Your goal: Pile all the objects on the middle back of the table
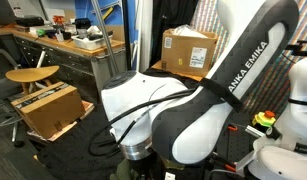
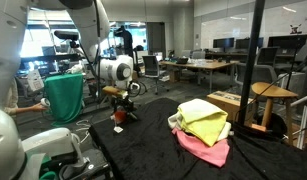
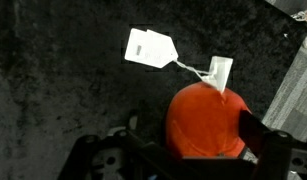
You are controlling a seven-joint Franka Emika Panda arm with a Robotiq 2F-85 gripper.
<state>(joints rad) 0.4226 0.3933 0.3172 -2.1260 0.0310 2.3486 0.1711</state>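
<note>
My open fingers are down on either side of the orange toy [image 2: 120, 117] [image 3: 203, 112], with the toy between them, so it is now time for my gripper to close on it.
An orange soft toy [image 3: 203, 112] with a white tag [image 3: 150, 48] lies on the black table cloth; in an exterior view it shows as a small red-orange lump [image 2: 120, 117] near the table's far left edge. My gripper [image 3: 191, 128] is open, with its fingers down on either side of the toy, and it hangs just above the toy in an exterior view [image 2: 122, 102]. A heap of yellow cloth [image 2: 203, 118] on pink cloth [image 2: 206, 150] lies at the table's right side, well away from the gripper. In an exterior view my arm [image 1: 223, 90] blocks the table.
The black-covered table [image 2: 143, 150] has bare cloth between the toy and the cloth heap. Something draped in green cloth [image 2: 65, 95] stands beyond the table on the left. A wooden stool [image 2: 268, 95] and a cardboard box [image 2: 228, 100] stand on the right. Cardboard boxes [image 1: 188, 48] sit on the floor.
</note>
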